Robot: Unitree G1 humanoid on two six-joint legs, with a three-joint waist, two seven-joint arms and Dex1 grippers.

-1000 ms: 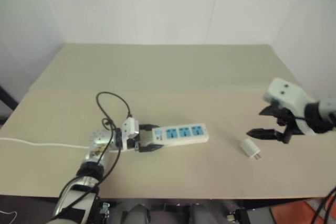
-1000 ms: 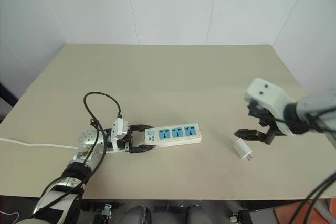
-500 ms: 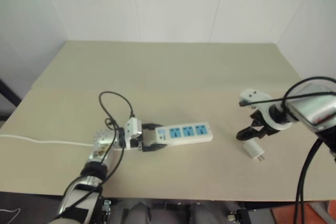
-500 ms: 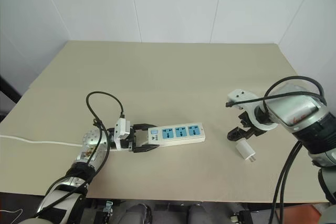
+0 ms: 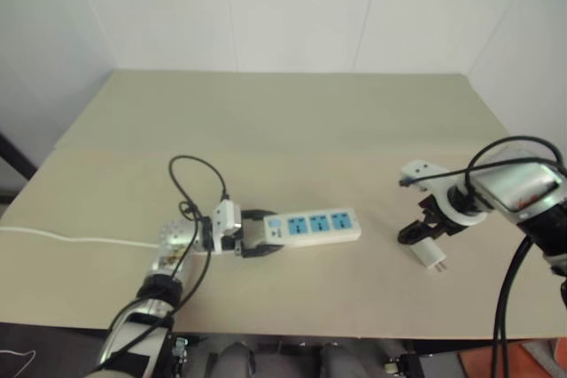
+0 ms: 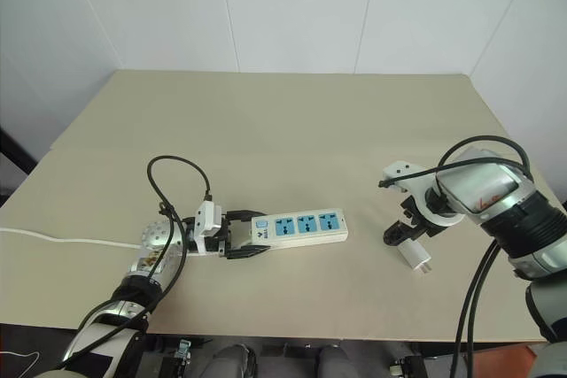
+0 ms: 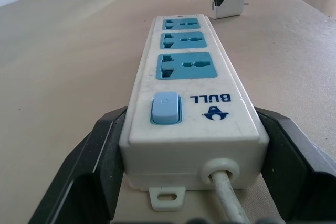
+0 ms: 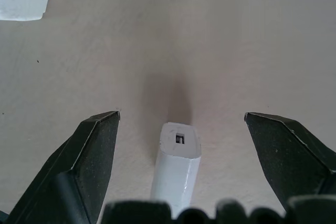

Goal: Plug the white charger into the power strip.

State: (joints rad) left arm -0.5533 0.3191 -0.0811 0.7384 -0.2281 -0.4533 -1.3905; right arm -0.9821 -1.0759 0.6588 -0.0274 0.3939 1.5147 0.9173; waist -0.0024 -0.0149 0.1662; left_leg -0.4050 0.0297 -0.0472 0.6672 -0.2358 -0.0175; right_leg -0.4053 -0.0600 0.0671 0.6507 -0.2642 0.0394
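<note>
Next, my right gripper grabs the white charger by its body (image 5: pixel 427 251) (image 8: pixel 175 174), which leaves the charger's prongs free to enter a socket.
The power strip (image 5: pixel 312 226) lies flat on the table with its three blue sockets facing up. My left gripper (image 5: pixel 266 235) is shut on its switch end, and both black fingers (image 7: pixel 107 150) press the strip's (image 7: pixel 191 77) sides. The white charger (image 5: pixel 431 255) lies on its side to the right of the strip, well apart from it. My right gripper (image 5: pixel 423 235) points down just over the charger and is open. In the right wrist view the charger (image 8: pixel 177 166) sits between the spread fingers (image 8: pixel 94 150), with a gap on either side.
The strip's thin white cord (image 5: pixel 71 238) runs left to the table edge. A black cable loop (image 5: pixel 190 174) arches over my left wrist. The tan table (image 5: pixel 283 121) stretches back to white walls, and its right edge is close behind the right arm.
My right gripper has sunk toward the table and tipped down over the charger. The left gripper and the strip have stayed put. The camera has shifted a little.
</note>
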